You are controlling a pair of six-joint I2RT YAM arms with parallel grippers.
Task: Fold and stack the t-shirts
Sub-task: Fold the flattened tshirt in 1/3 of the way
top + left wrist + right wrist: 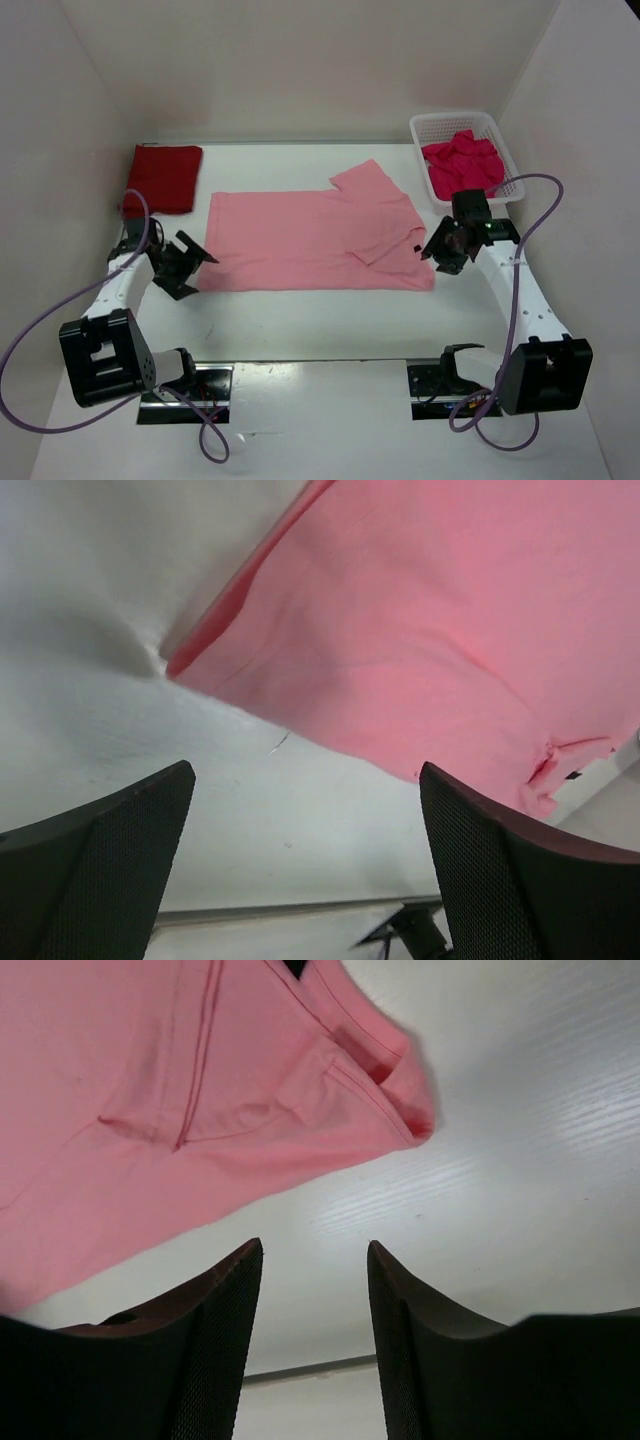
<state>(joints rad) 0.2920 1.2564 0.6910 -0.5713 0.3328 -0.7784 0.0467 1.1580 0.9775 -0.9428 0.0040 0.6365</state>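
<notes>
My right gripper is to close its fingers next and push the light pink t-shirt [315, 238] outward at its turned-over sleeve's near end [367, 261], so that the sleeve gets smoothed out.
The light pink t-shirt [315, 238] lies partly folded in the middle of the table, one sleeve turned over its right part. The dark red t-shirt [163, 177] lies folded at the back left. The crimson-magenta t-shirt [461, 162] is crumpled in the white basket [431, 127]. My left gripper [192, 263] is open and empty, just off the pink shirt's near left corner [420, 630]. My right gripper [437, 250] is open and empty, just off the shirt's near right corner [200, 1110].
The box walls close in the table on the left, back and right. Purple cables loop beside both arms. Two dark mounting plates [185, 392] sit at the table's near edge.
</notes>
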